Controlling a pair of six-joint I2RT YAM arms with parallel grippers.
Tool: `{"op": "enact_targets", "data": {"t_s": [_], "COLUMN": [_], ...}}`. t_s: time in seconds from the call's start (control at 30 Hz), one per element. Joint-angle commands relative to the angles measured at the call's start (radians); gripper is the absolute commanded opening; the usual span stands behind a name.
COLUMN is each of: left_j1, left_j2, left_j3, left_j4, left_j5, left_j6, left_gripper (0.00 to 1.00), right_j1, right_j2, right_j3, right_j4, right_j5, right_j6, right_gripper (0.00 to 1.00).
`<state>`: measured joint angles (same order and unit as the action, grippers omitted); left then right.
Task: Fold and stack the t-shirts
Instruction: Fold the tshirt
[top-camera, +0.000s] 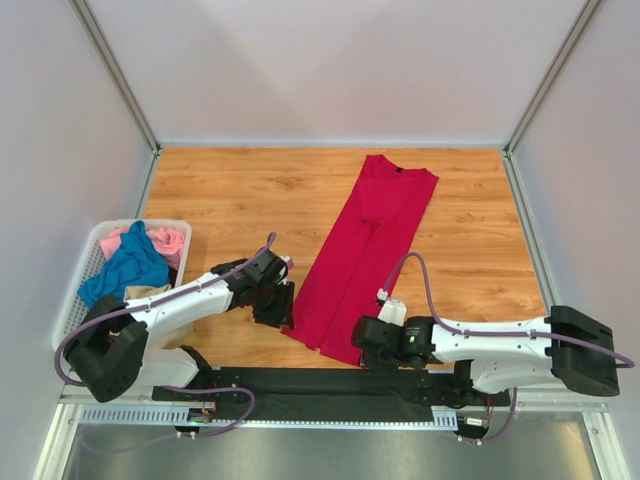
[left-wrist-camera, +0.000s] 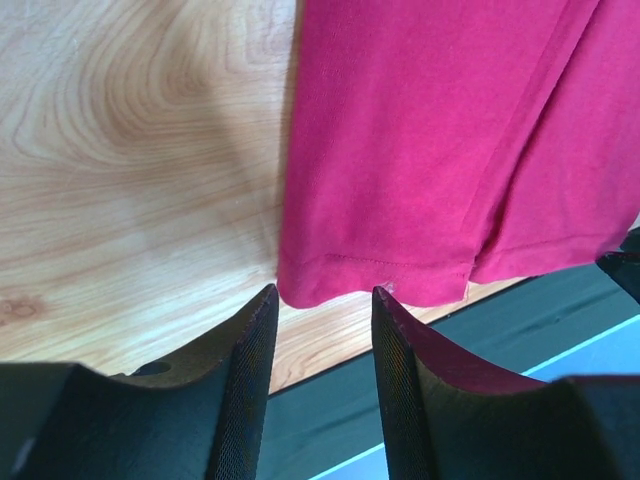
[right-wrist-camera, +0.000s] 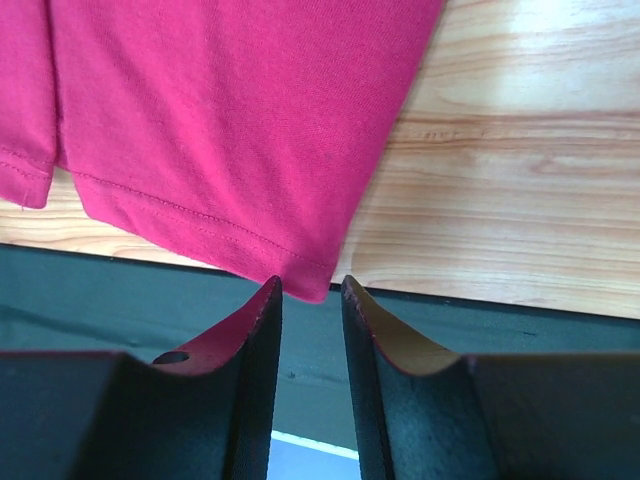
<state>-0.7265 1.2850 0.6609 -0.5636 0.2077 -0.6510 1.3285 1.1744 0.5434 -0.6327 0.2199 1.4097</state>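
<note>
Next, my left gripper should grab the red t-shirt's near hem corner, opposite my right gripper, to fold the hem toward the neck.
A crimson red t-shirt (top-camera: 365, 250) lies on the wooden table, folded lengthwise into a long strip, neck label at the far end. My left gripper (top-camera: 275, 305) is open beside its near left hem corner (left-wrist-camera: 300, 290), the corner just ahead of the fingertips. My right gripper (top-camera: 362, 352) is open at its near right hem corner (right-wrist-camera: 315, 290), which hangs over the table's front edge between the fingertips. Teal blue (top-camera: 128, 265), pink (top-camera: 165, 240) and tan (top-camera: 145, 292) tees are bunched in the white basket at the left.
The white lattice basket (top-camera: 80, 285) stands at the table's left edge. A black rail (top-camera: 320, 385) runs along the near edge under the arms. White walls enclose the table on three sides.
</note>
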Motion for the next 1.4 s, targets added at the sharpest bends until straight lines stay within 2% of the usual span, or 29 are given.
{"op": "enact_targets", "data": {"t_s": [0.0,0.2,0.3,0.43,0.5,0.57,0.63,1.03,1.37], "left_j1": [-0.005,-0.005,-0.005,-0.007,-0.005,-0.005,-0.005,-0.005,-0.005], "left_j2": [0.026,0.080,0.085,0.091,0.091,0.089,0.083,0.036,0.174], "left_j3": [-0.004,-0.026,-0.027,-0.021,-0.015,-0.012,-0.007,0.077,0.222], "left_j4": [0.037,0.063,0.070,0.068,0.062,0.053,0.045,-0.008,-0.068], "left_j5": [0.010,-0.008,-0.004,0.002,0.002,0.002,0.002,0.050,0.030], "left_j6": [0.004,0.008,0.007,0.004,-0.001,-0.004,-0.010,-0.022,-0.015], "left_gripper": [0.49,0.42,0.30,0.09,0.01,0.00,0.00,0.00,0.00], "right_j1": [0.008,0.009,0.009,0.009,0.011,0.011,0.015,0.020,-0.023], "right_j2": [0.011,0.018,0.016,0.021,0.025,0.030,0.033,0.001,-0.007], "right_j3": [0.017,0.004,-0.005,-0.008,-0.011,-0.013,-0.011,0.076,0.118], "right_j4": [0.036,0.034,0.028,0.030,0.030,0.028,0.028,-0.079,-0.105], "right_j5": [0.041,0.041,0.042,0.044,0.044,0.042,0.044,0.111,0.147], "right_j6": [0.026,0.032,0.038,0.040,0.038,0.038,0.040,-0.024,-0.104], "right_gripper": [0.32,0.31,0.29,0.25,0.18,0.06,0.00,0.00,0.00]}}
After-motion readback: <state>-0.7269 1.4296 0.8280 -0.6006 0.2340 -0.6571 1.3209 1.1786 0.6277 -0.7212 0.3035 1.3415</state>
